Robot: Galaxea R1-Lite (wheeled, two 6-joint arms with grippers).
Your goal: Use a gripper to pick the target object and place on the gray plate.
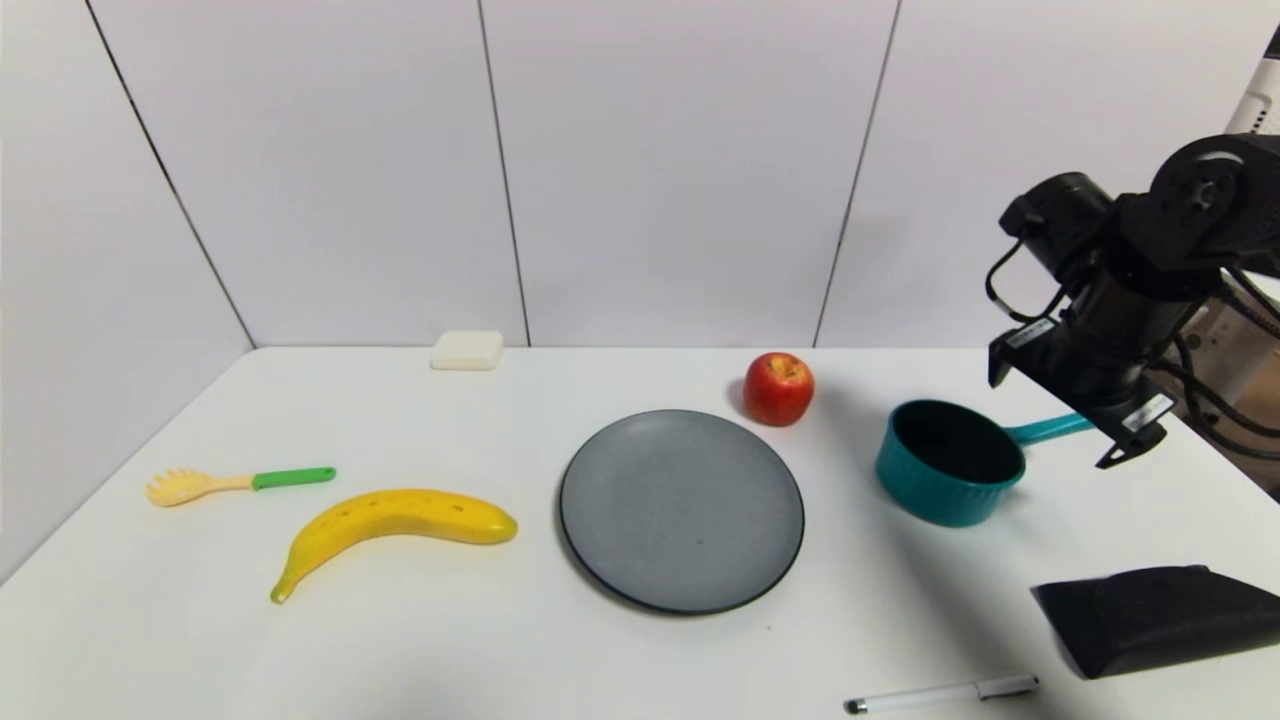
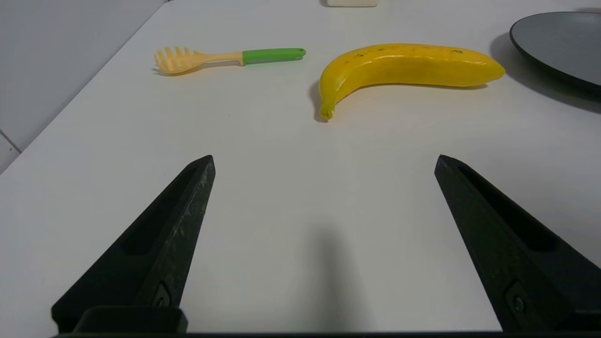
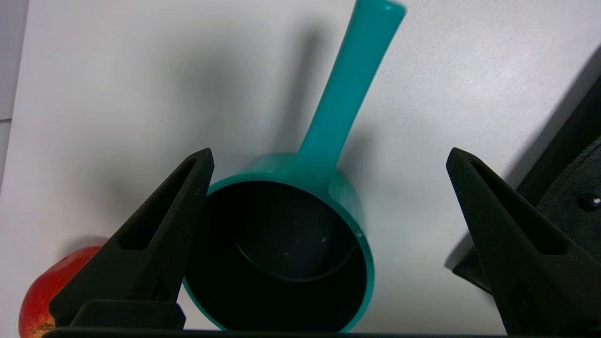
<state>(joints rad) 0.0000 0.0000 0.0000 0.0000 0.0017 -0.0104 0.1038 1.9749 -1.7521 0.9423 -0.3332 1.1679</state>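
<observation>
I should next grab the saucepan by its straight handle with my right gripper, to set the teal saucepan on the gray plate.
The teal saucepan stands upright on the white table, right of the gray plate, with its handle pointing right. My right gripper hovers above the handle end, open and empty. In the right wrist view the saucepan lies below and between the open fingers, with the gripper over the base of the handle and not touching it. My left gripper is open and empty, low over bare table near the front left. It is out of the head view.
A red apple sits behind the plate, left of the saucepan. A yellow banana and a pasta fork with a green handle lie at the left. A white block is at the back, and a black object and a pen at the front right.
</observation>
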